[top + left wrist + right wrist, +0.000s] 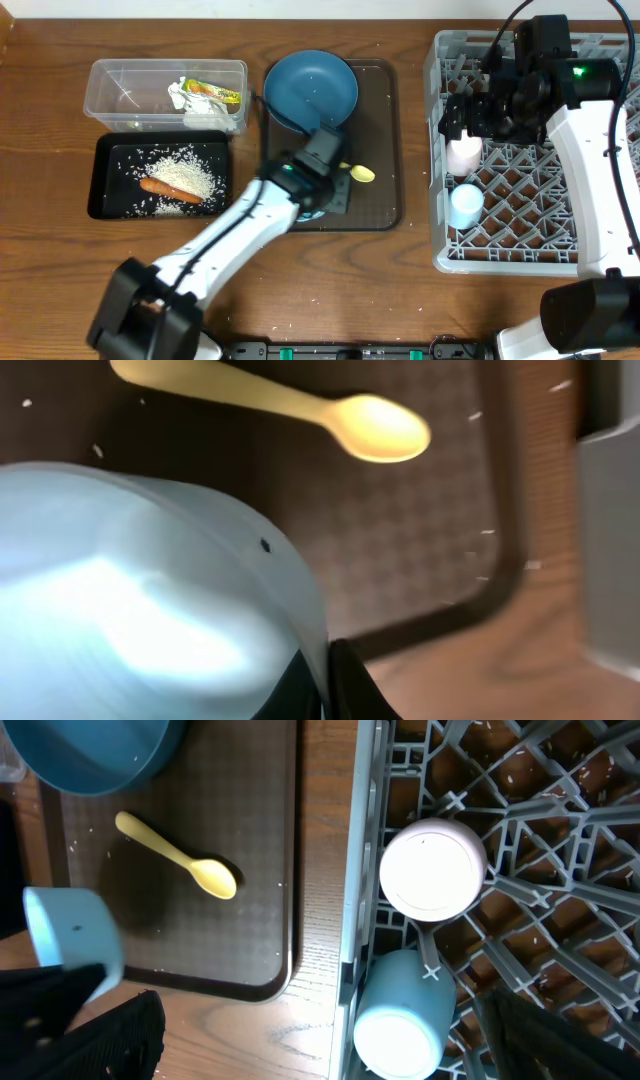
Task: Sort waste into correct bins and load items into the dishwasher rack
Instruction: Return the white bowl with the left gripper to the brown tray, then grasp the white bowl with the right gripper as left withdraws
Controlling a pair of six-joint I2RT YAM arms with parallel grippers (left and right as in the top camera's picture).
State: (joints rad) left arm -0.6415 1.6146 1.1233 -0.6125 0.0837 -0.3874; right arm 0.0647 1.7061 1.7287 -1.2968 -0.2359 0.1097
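Note:
The robot has to load the bowl tilted into the dishwasher rack, so next its right gripper needs to grab the small white bowl's rim [111, 927] on the side that faces the rack.
My left gripper [322, 198] [322, 682] is shut on the rim of the small white bowl [150, 590] [68, 925] and holds it over the front of the brown serving tray [385, 150]. The pale yellow spoon [361, 174] [370, 425] [182, 862] lies on that tray beside it. The dark-blue bowl [312, 88] [90, 750] sits at the tray's back. My right gripper [478, 112] [320, 1020] is open and empty above the dishwasher rack [440, 100]. In the rack are the pink cup [463, 155] [432, 870] and a light-blue cup [465, 205] [400, 1020].
The clear tub [110, 80] at the back left holds the white tissue [180, 97] and the wrapper [215, 93]. The black tray [105, 195] in front of it holds rice [185, 170] and the carrot piece [168, 190]. A few rice grains lie on the table front.

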